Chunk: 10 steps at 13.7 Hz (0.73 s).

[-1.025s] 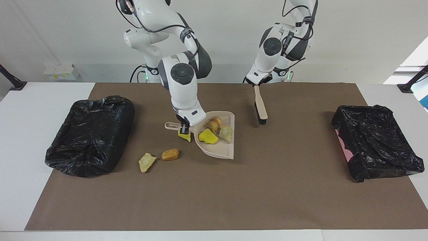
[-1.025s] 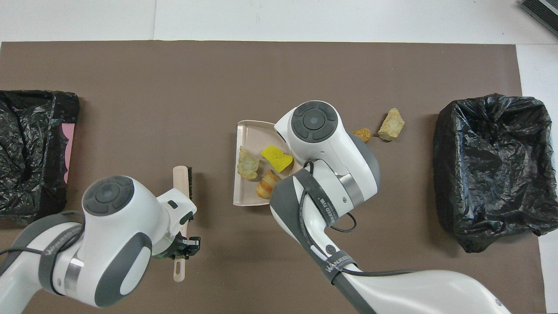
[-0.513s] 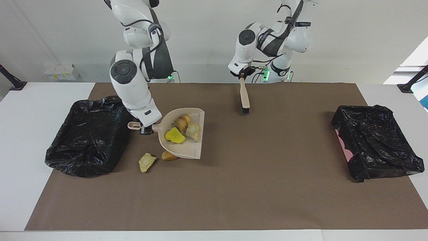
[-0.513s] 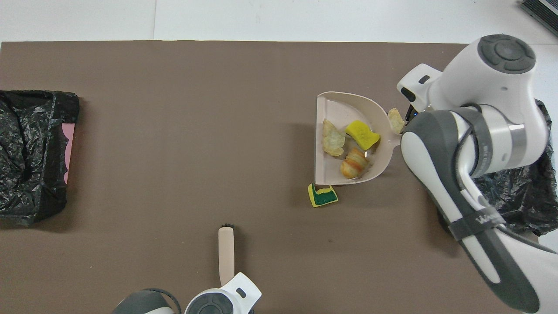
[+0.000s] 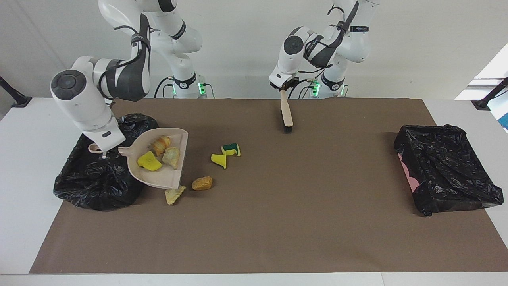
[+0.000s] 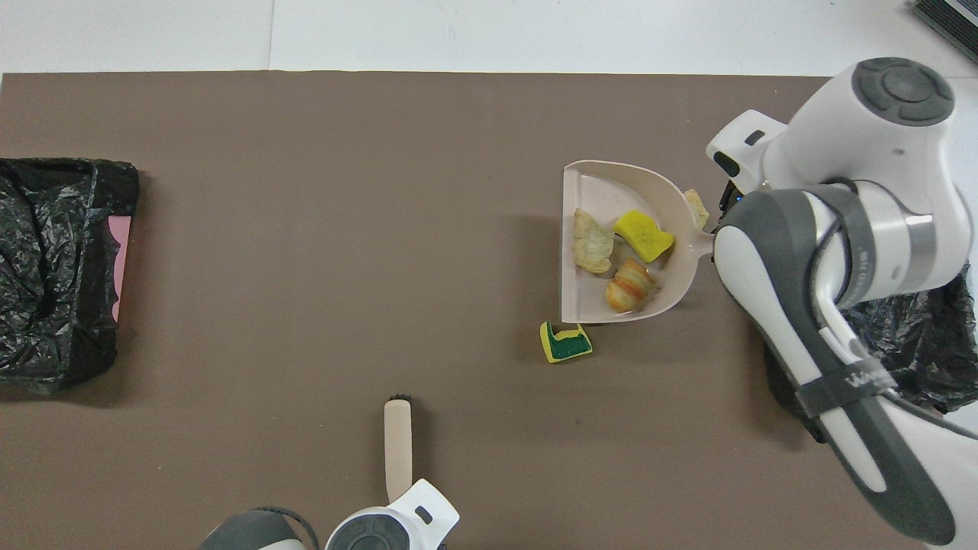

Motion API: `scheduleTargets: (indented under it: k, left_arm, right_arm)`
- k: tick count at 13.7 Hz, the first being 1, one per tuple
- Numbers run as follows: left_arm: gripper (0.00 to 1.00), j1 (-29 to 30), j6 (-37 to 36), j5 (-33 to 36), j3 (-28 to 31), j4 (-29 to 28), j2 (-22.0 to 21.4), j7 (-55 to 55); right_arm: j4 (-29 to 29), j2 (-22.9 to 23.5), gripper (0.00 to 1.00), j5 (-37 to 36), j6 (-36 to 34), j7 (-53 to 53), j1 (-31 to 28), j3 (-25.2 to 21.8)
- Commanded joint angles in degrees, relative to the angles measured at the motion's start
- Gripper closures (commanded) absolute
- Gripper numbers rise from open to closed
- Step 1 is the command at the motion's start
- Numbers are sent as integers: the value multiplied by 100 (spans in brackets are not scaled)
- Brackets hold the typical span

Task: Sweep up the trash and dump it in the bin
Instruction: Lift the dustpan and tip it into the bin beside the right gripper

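The beige brush (image 6: pixel 398 449) lies low along the brown mat, its shadow close beside it, and would rest there. It is now time for my left gripper to release it.
My right gripper (image 5: pixel 104 153) is shut on the handle of the beige dustpan (image 5: pixel 158 176), held up at the edge of the black-bagged bin (image 5: pixel 95 178) at the right arm's end. Three trash pieces ride in the dustpan (image 6: pixel 603 187): a yellow sponge (image 6: pixel 643 235), a tan chunk (image 6: pixel 592 243) and a bread-like lump (image 6: pixel 630 284). On the mat lie a yellow scrap (image 5: pixel 219 160), a green-yellow sponge (image 5: pixel 231 149), an orange-brown lump (image 5: pixel 202 183) and a tan chunk (image 5: pixel 174 194). My left gripper (image 5: pixel 283 88) is shut on the brush (image 5: pixel 286 115), bristles hanging down over the mat near its base.
A second black-bagged bin (image 5: pixel 444 167) sits at the left arm's end of the brown mat (image 5: pixel 301 222). The right arm's forearm (image 6: pixel 810 321) hides much of the bin (image 6: pixel 917 344) below it from overhead.
The right arm has carried the loaded dustpan from mid-mat to the bin at its end, uncovering two sponge scraps. The left arm drew the brush back toward its base.
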Motion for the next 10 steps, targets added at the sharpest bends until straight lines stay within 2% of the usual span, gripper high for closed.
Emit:
scheduleTargets:
  k: [1,4,6,7,8,10]
  left_arm:
    - [96,-137,168,-114,85,-123,-79,-22]
    - [55,-119,133,-114,93,-88,62,39]
    - [0,-84,168,-106,102,-1,158,109]
    - [0,-49,150,-105,111,95,220,206]
    - [0,47,159,-97,137,349,490,389]
    - [0,556,71,0,146,1095,1053,777]
  right_arm:
    - [11,-259,100,-585,-145,-319,-405,73]
    - [-129,-531,100,-1349,-145,-470,-740,73]
    - [-375,-716,100,-1912,-67,-461,-890,73]
    - [-550,-813,100,-2150,91,-444,-978,73]
    - [-874,-979,100,-2448,379,-382,-996,73]
    - [-1839,-1496,100,-3151,942,212,-996,73]
